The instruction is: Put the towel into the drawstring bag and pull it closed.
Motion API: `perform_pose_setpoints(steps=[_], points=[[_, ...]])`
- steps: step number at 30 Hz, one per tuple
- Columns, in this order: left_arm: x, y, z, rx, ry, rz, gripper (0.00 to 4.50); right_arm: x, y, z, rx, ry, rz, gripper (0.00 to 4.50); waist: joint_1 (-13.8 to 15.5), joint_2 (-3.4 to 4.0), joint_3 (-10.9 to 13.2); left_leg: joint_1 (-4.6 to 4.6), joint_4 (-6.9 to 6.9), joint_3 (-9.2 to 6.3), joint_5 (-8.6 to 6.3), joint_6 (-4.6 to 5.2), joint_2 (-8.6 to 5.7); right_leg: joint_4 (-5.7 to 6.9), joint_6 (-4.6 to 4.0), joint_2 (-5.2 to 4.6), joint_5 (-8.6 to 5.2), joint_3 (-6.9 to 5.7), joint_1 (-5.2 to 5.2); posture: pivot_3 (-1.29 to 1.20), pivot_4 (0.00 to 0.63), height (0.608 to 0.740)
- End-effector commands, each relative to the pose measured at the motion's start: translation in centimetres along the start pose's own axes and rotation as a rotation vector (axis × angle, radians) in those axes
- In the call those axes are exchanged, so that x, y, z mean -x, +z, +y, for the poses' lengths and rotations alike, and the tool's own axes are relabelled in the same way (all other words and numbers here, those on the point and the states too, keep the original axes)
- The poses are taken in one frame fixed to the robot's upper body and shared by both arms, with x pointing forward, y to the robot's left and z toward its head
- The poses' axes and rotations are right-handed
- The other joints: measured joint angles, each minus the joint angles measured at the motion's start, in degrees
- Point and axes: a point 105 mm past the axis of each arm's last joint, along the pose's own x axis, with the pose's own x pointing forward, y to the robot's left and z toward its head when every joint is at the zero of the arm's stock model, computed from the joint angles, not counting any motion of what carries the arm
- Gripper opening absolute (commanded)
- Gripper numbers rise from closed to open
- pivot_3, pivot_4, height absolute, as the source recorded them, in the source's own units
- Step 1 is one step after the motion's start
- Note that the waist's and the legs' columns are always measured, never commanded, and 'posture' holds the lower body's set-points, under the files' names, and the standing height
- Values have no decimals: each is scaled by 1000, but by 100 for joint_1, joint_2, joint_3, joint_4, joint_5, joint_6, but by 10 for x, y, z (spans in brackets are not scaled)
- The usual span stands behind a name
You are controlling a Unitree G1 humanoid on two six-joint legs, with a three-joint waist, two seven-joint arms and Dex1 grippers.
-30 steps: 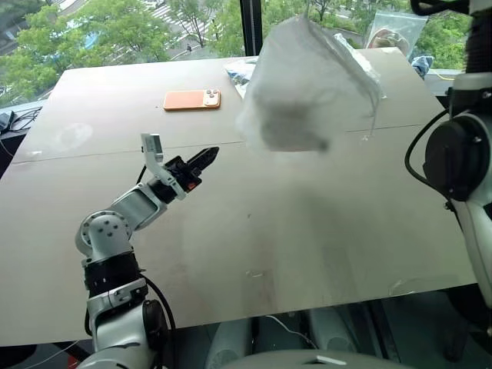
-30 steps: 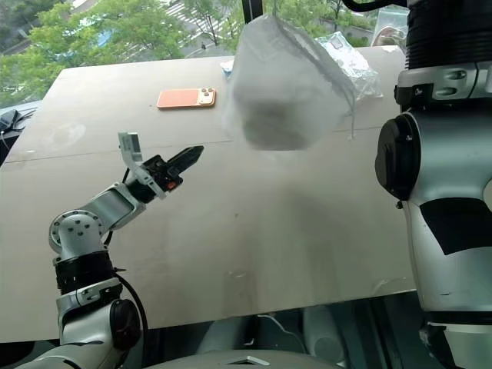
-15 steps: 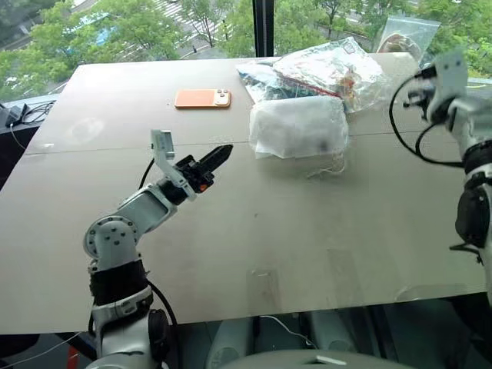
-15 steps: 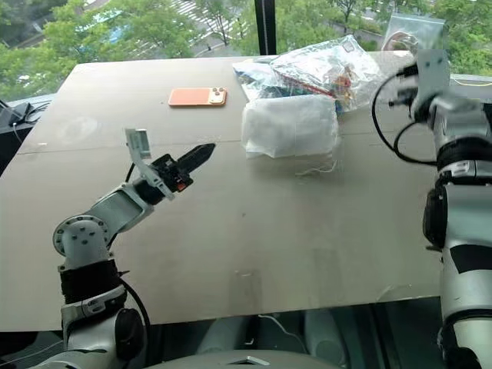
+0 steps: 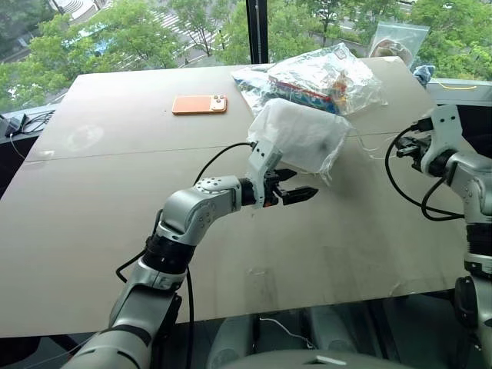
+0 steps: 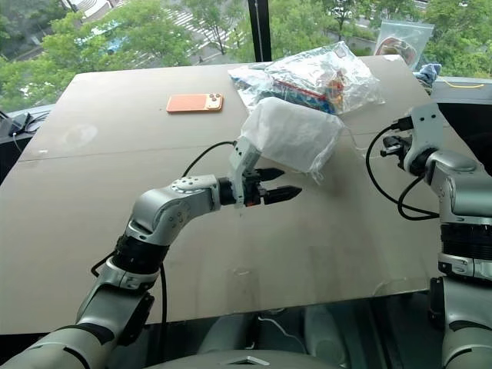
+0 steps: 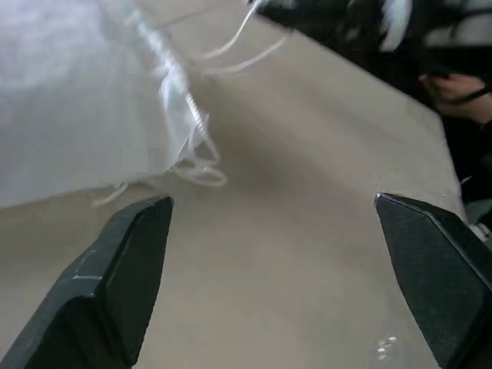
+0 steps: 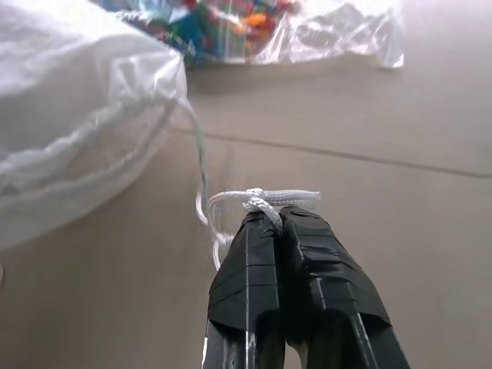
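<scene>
My left gripper is going to grab the drawstring bag next by the loose cord loop at its opening (image 7: 201,157), because the bag is puffed up wider than my gripper's fingers.
The drawstring bag (image 5: 301,137) lies puffed up on the table (image 5: 100,200), just in front of the clear plastic bag. The towel is hidden; I cannot make it out through the fabric. A white cord (image 8: 201,165) runs from the bag's gathered mouth to my right gripper (image 8: 269,219), which is shut on the cord's knot and sits to the right of the bag (image 6: 390,146). My left gripper (image 5: 298,185) is open at the bag's near side, with nothing between its fingers. In the left wrist view the bag's edge (image 7: 69,100) and loose cords (image 7: 192,150) lie just ahead of the left gripper (image 7: 273,261).
A clear plastic bag of colourful items (image 5: 323,73) lies right behind the drawstring bag. An orange phone (image 5: 198,104) rests at the back left. Another clear zip bag (image 5: 396,38) stands at the far right corner. Bare tabletop stretches to the left and front.
The bag, which swung in the air a second ago, has come down onto the table. My left arm swung right to the bag and its gripper opened. My right arm lowered.
</scene>
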Motion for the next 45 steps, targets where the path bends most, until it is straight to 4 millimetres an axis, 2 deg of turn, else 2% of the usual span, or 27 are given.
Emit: perform_pose_setpoints(steps=[1, 3, 7, 9, 13, 17, 18, 19, 23, 26, 27, 28, 30, 33, 36, 39, 43, 45], points=[[-13, 5, 5, -36, 4, -12, 4352, 15, 52, -9, 13, -56, -164, 0, 5, 0, 0, -2, 0, 2, 0, 0, 0, -1, 0, -1, 0, 2, -2, 0, 150, 740], [-25, 6, 3, 20, -15, -31, 4352, 17, 61, -5, 17, -51, -186, 0, 31, -1, 1, -6, -1, 1, 0, 1, 1, -6, 0, -8, 0, -1, -3, 0, 150, 740], [-51, -1, -5, 20, -27, -22, 4352, 21, 75, 6, 29, -34, -217, 0, 105, -1, 1, -12, 0, -3, -1, 1, 1, -9, 0, -20, 0, -7, -4, 0, 150, 740], [-64, -6, -15, -9, -61, -5, 4352, 22, 80, 10, 35, -25, -227, 0, 107, -1, 1, -13, 0, -3, -1, 1, 0, -10, 0, -21, 0, -8, -4, 0, 150, 740], [-82, -4, -9, -38, 8, -20, 4352, 23, 82, 13, 36, -22, -230, 0, 116, -2, 1, -13, 1, -3, -1, 2, 0, -10, 0, -22, 0, -8, -3, 0, 150, 740], [-103, 2, -12, -28, 40, -48, 4352, 23, 81, 15, 35, -24, -229, 0, 122, -4, 2, -15, 1, -2, -4, 7, -1, -10, 0, -22, 0, -8, -4, 0, 150, 740], [-106, 0, -13, -19, 36, -39, 3839, 24, 81, 15, 35, -23, -229, 0, 125, -4, 2, -16, 1, -2, -5, 8, -1, -11, 1, -22, 0, -8, -4, 0, 150, 740], [-107, -2, -16, -28, 21, -32, 3672, 24, 80, 15, 37, -24, -228, 0, 124, -4, 2, -16, 1, -2, -5, 9, -2, -11, 1, -22, 0, -9, -4, 0, 150, 740], [-105, -3, -16, 10, 1, -48, 1976, 27, 81, 13, 36, -31, -231, 0, 101, -4, 2, -15, -2, -2, -5, 9, 0, -10, 1, -22, 0, -7, -6, 0, 150, 740], [-94, -4, -5, 92, 11, -76, 544, 30, 82, 8, 35, -51, -239, 0, 95, -4, 3, -16, -3, -2, -5, 9, 1, -10, 1, -22, 0, -6, -9, 0, 150, 740], [-90, -3, -2, 121, 6, -83, 195, 30, 83, 7, 33, -57, -243, 0, 92, -4, 2, -17, -2, -1, -5, 9, 1, -10, 1, -22, 0, -5, -10, 0, 150, 740], [-83, -1, 3, 158, 2, -97, 59, 32, 84, 5, 31, -65, -251, 0, 90, -4, 3, -17, -3, -1, -5, 9, 1, -10, 1, -22, 0, -5, -11, 0, 150, 740], [-64, 9, 8, 259, -54, -148, 59, 35, 89, 0, 31, -89, -276, 0, 85, -4, 3, -18, -3, -1, -5, 9, 2, -8, 1, -22, 0, -5, -14, 0, 150, 740], [-22, 38, 14, 343, -173, -269, 59, 40, 105, -13, 34, -143, -337, 0, 56, -2, 5, -22, -4, -1, -5, 8, 4, -5, 0, -21, 0, -2, -22, 0, 150, 740], [11, 56, 32, 406, -177, -345, 59, 44, 121, -25, 41, -192, -393, 0, 65, -1, 5, -20, -5, -1, -4, 7, 5, -3, 1, -20, 0, 1, -27, 0, 150, 740], [37, 79, 44, 439, -190, -442, 59, 48, 135, -34, 101, -250, -440, 0, 88, -2, 5, -20, -5, -2, -4, 7, 3, -6, 1, -19, 0, -3, -24, 0, 150, 740], [79, 139, 57, 467, -215, -682, 59, 58, 160, -51, 274, -404, -512, 0, 103, -6, 10, -40, 3, -10, -4, 7, -3, -11, 1, -20, 0, -14, -33, 0, 150, 740], [99, 165, 69, 494, -182, -806, 59, 62, 168, -57, 305, -448, -541, 0, 87, -6, 9, -82, 21, -18, -4, 6, -2, -6, 1, -22, 0, -21, -69, 0, 150, 740]])
